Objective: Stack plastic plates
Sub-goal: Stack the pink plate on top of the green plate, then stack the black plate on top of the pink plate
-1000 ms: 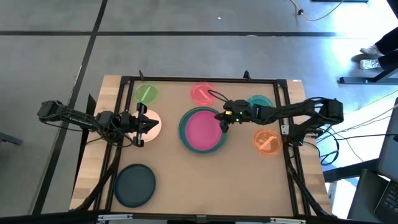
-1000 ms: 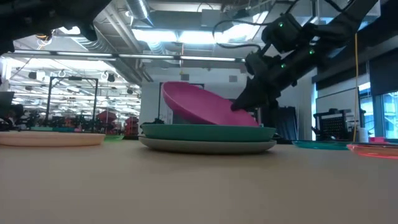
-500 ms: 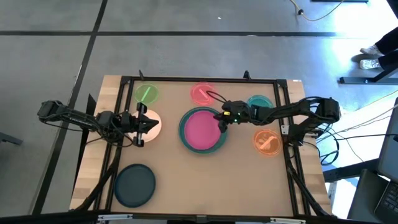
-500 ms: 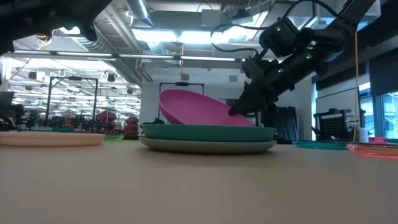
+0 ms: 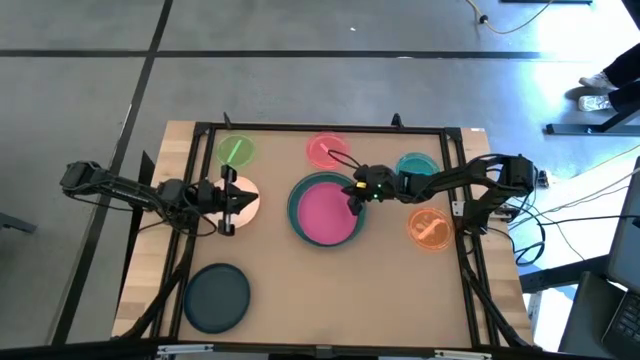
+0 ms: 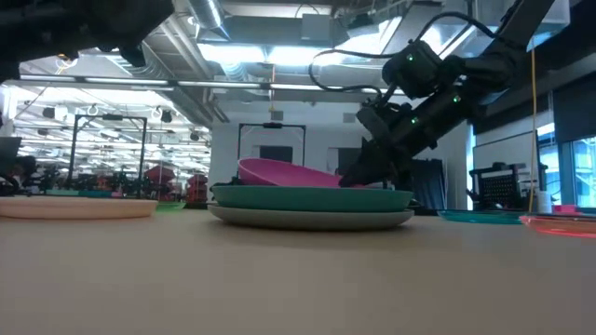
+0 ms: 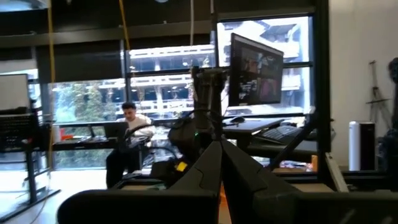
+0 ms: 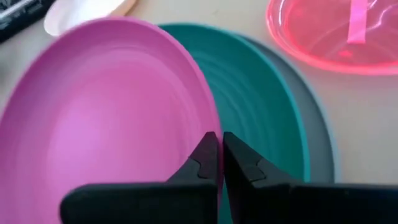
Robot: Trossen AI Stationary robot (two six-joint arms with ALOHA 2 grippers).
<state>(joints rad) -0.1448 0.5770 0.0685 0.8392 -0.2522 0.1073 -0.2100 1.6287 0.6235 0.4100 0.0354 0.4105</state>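
The magenta plate's held edge [image 8: 211,112] is low inside the teal plate's rim [image 8: 292,112] and the magenta plate would settle there, so it is time for my right gripper to release it.
The large magenta plate [image 5: 324,213] [image 8: 106,118] sits tilted in the teal plate [image 5: 293,208] [image 6: 307,196], which rests on the grey plate [image 6: 312,219]. My right gripper [image 5: 352,199] [image 8: 220,146] is shut on the magenta plate's right rim. My left gripper [image 5: 228,197] [image 7: 219,149] is shut and hovers above the small white plate [image 5: 246,198], touching nothing. Lying flat on the table are the dark slate plate [image 5: 217,297] and the small green [image 5: 236,150], pink [image 5: 324,150], teal-blue [image 5: 420,164] and orange [image 5: 432,229] plates. My right gripper pinches the magenta plate's right rim [image 8: 208,121] between its two fingers, coming from the table's right and slanting down. The plate is slightly tilted: its left rim [image 6: 244,167] stands above the teal plate, and the held side sits low behind the teal plate's rim.
A black frame [image 5: 320,128] runs around the work area. The orange plate lies close under my right arm. Bare tabletop [image 5: 340,295] stretches along the near edge, right of the dark slate plate. A person sits far off in the room [image 7: 127,127].
My right gripper has gone down and a little toward the table's left, still shut on the magenta plate. The plate, steeply tilted before with its left rim high, is now only slightly tilted, its left rim still above the teal plate.
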